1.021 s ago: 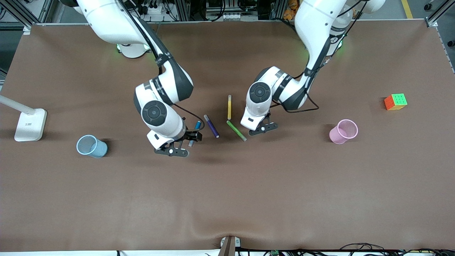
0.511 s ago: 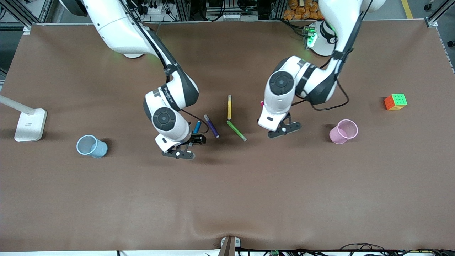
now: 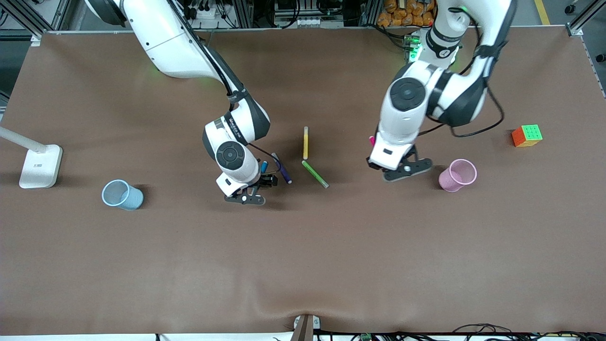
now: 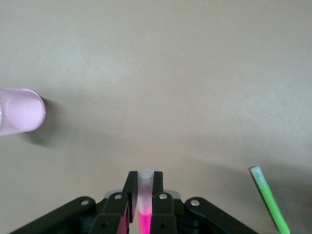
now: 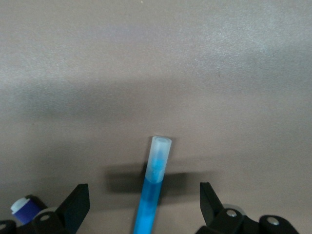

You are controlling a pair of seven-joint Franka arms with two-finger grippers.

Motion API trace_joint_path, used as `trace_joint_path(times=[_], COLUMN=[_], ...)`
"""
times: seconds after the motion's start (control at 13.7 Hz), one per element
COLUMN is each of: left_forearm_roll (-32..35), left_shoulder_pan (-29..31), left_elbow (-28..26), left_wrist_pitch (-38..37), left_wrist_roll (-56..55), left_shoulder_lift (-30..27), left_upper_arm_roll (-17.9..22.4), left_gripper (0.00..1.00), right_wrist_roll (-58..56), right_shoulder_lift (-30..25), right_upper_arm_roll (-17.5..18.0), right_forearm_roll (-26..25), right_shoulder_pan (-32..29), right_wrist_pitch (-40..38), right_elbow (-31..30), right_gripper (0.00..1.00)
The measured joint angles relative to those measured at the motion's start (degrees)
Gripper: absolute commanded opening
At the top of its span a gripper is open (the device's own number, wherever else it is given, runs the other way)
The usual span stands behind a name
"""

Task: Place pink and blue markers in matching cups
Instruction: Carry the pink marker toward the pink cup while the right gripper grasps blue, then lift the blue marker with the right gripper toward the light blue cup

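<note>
The right gripper should pick up the blue marker next, holding it by its blue body (image 3: 263, 167), so that it can go into its matching cup.
My left gripper (image 3: 402, 169) is shut on the pink marker (image 4: 145, 197), whose pale end pokes out past the fingertips. A pink tip (image 3: 372, 140) shows by the wrist. It hangs over the table beside the pale pink cup (image 3: 457, 175), also seen as the pink cup (image 4: 19, 109) in the left wrist view. My right gripper (image 3: 254, 188) is open and low, its fingers (image 5: 78, 202) on either side of the blue marker (image 5: 153, 190), which lies on the table as the blue marker (image 3: 263, 166). The light blue cup (image 3: 122, 194) stands toward the right arm's end.
A purple pen (image 3: 281, 168) lies right beside the blue marker. A yellow pen (image 3: 306, 142) and a green pen (image 3: 315, 174) lie mid-table. A colour cube (image 3: 527, 135) sits past the pink cup at the left arm's end. A white lamp base (image 3: 40, 166) stands at the right arm's end.
The left arm has carried the pink marker away from the pens toward the pink cup. The right gripper has shifted a little toward the purple pen, still open around the blue marker.
</note>
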Motion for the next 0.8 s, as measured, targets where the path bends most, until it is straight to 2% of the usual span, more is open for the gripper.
trace_joint_path(times=[0.29, 0.51, 0.66, 0.73, 0.8], left_forearm_roll=[0.7, 5.8, 8.4, 8.9, 9.3], left_shoulder_pan=[5.0, 7.1, 8.4, 9.3, 10.4], left_elbow=[-1.6, -1.8, -2.1, -2.7, -3.5], left_wrist_pitch=[0.0, 0.0, 0.0, 0.5, 1.8], left_wrist_roll=[7.7, 9.8, 11.2, 12.4, 13.8], left_shoulder_lift=[-3.6, -4.9, -5.4, -5.5, -5.6], left_upper_arm_roll=[0.1, 0.1, 0.0, 0.0, 0.0], left_gripper=[0.00, 0.00, 0.00, 0.00, 0.00], right_wrist_roll=[0.0, 0.0, 0.0, 0.0, 0.0], right_shoulder_lift=[0.4, 0.8, 1.0, 1.0, 1.0], right_upper_arm_roll=[-0.1, -0.2, -0.2, -0.2, -0.2], right_forearm_roll=[-0.8, -1.3, -2.2, -2.9, -3.4], right_shoulder_pan=[0.0, 0.0, 0.0, 0.0, 0.0], right_wrist_pitch=[2.2, 2.8, 2.9, 2.9, 2.9], right_elbow=[-0.2, -0.4, -0.5, -0.6, -0.6], right_gripper=[1.00, 1.00, 0.31, 0.06, 0.00])
